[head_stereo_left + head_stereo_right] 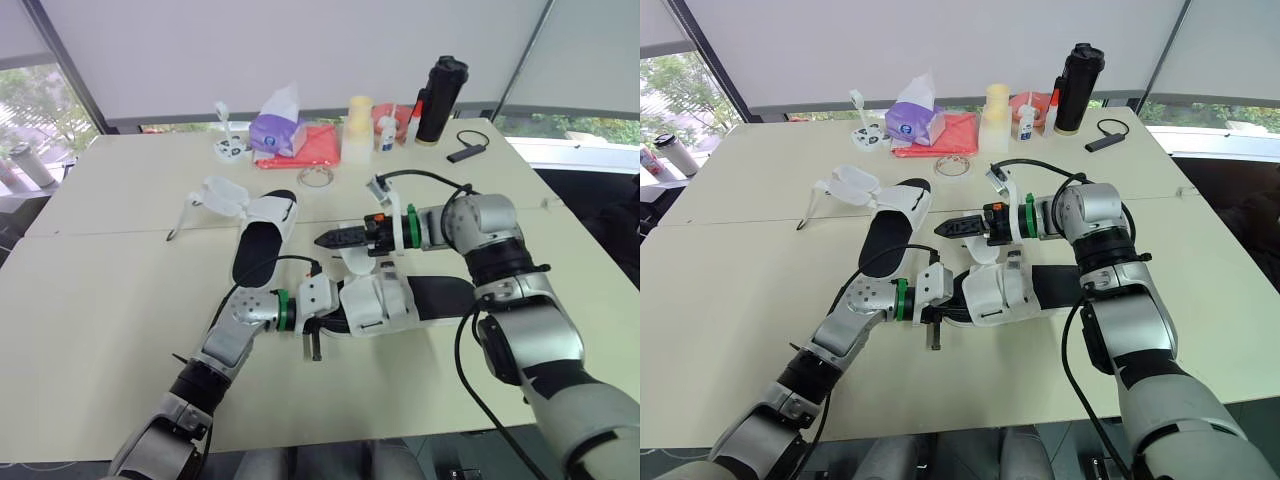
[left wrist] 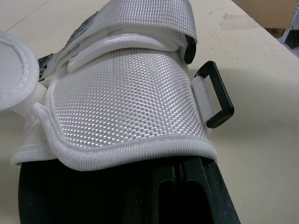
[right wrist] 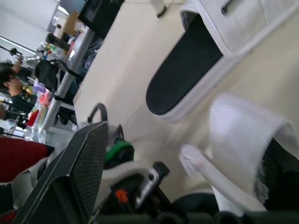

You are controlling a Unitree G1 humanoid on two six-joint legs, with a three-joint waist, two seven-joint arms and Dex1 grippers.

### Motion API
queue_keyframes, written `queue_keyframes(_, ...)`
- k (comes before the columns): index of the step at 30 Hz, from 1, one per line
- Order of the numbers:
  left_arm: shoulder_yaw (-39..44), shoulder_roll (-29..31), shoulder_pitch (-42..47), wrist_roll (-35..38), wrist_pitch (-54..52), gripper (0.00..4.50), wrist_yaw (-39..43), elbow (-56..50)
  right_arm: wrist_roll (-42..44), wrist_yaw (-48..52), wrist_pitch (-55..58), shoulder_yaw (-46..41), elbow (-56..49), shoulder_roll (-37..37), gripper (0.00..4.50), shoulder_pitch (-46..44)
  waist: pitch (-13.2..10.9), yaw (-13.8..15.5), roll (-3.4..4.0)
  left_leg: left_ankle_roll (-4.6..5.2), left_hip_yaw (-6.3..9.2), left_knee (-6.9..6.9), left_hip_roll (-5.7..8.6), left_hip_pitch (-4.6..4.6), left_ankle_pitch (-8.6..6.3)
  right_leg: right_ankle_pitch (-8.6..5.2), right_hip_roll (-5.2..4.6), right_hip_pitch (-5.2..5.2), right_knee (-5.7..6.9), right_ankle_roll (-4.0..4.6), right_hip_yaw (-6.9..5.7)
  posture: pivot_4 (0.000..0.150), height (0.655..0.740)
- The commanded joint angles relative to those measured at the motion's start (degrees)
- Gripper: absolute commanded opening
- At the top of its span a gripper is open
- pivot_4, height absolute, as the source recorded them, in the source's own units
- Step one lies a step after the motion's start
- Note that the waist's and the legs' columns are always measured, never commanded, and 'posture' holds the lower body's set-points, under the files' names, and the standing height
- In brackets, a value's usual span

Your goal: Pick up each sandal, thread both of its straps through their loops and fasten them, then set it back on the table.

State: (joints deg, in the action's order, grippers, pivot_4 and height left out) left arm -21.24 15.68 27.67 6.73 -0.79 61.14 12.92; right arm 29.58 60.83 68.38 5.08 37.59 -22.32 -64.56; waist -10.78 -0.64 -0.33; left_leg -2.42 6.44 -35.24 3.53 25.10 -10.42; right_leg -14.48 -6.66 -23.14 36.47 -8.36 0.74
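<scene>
My right gripper will thread the loose white strap through the sandal's loop, so it will next grab the strap by its curling end (image 1: 356, 258).
Two white sandals with black footbeds lie on the cream table (image 1: 100, 300). The near sandal (image 1: 440, 295) rests in front of me, its wide woven strap (image 2: 126, 98) folded over beside a black loop (image 2: 215, 95). My left gripper (image 1: 310, 325) is shut and tucked into this sandal, under its wide strap. Just above it, my right gripper (image 1: 335, 238) points left and stands open, with a loose white strap end (image 3: 243, 135) curling between its fingers. The far sandal (image 1: 262, 240) lies further back on the left, its straps (image 1: 222, 197) spread open.
Along the back edge stand a purple tissue box (image 1: 277, 128) on a red cloth (image 1: 315, 148), a cream cup (image 1: 358, 130), a small bottle (image 1: 387, 132) and a black flask (image 1: 441, 98). A black dongle (image 1: 466, 152) lies at the back right.
</scene>
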Motion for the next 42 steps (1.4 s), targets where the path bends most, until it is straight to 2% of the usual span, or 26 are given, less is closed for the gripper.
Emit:
queue_keyframes(1, -1.2, -0.2, -0.7, -1.2, -0.6, 0.00, -0.3, 0.4, 1.0, 0.6, -1.1, -3.2, 1.5, 0.2, 4.08, -3.2, 0.0, 0.0, 0.00, 0.00, 0.00, 0.00, 0.00, 0.00, 0.00, 0.00, 0.00, 0.00, 0.00, 0.00, 0.00, 0.150, 0.7400)
queue_keyframes(10, -1.3, -0.3, -0.7, -1.2, -0.3, 0.00, -0.1, 0.7, 0.7, 0.3, -2.3, -5.9, 4.4, 0.6, 4.08, -5.7, 0.0, 0.0, 0.00, -0.01, 0.00, 0.00, 0.00, 0.00, 0.01, 0.00, 0.00, -0.01, 0.02, 0.00, 0.00, 0.150, 0.7400)
queue_keyframes(24, -1.7, -1.5, -0.2, -1.4, 0.6, 0.00, 0.1, 2.0, 1.2, -0.3, -1.6, -8.3, 3.4, 0.2, 4.08, -7.4, 0.0, 0.0, 0.00, -0.01, 0.00, 0.00, 0.01, 0.00, 0.01, 0.00, 0.00, -0.01, 0.02, 0.00, 0.00, 0.150, 0.7400)
queue_keyframes(27, -1.8, -1.6, -0.2, -1.5, 0.8, 0.00, 0.0, 2.1, 1.3, -0.2, -1.2, -8.1, 2.3, 0.0, 3.30, -7.2, 0.0, 0.0, 0.00, -0.01, 0.01, 0.00, 0.01, 0.00, 0.01, 0.00, 0.00, 0.00, 0.02, 0.00, 0.00, 0.150, 0.7400)
queue_keyframes(33, -1.7, -1.6, 0.0, -1.4, 1.0, 0.00, 0.2, 2.6, 1.9, -0.6, 0.0, -7.9, -2.1, -0.6, 0.18, -5.5, 0.0, 0.1, 0.00, -0.01, 0.01, 0.00, 0.02, 0.00, 0.01, 0.00, 0.00, 0.00, 0.02, 0.00, 0.00, 0.150, 0.7400)
queue_keyframes(38, -1.5, -1.6, 0.2, -1.3, 1.0, 0.00, 0.3, 2.9, 4.7, -2.1, 4.1, -8.6, -14.4, -2.2, 0.08, -1.6, 0.0, 0.1, 0.00, -0.01, 0.04, 0.00, 0.02, 0.00, 0.01, 0.00, -0.01, 0.01, 0.02, 0.00, 0.00, 0.150, 0.7400)
queue_keyframes(42, 0.4, -2.3, 0.6, 0.9, -1.8, 0.00, -0.1, 3.1, 9.4, -4.6, 6.8, -11.5, -31.0, -4.0, 0.08, 4.8, 0.0, 0.2, 0.00, -0.01, 0.07, 0.01, 0.02, 0.00, 0.00, 0.00, -0.01, 0.01, 0.01, 0.00, 0.00, 0.150, 0.7400)
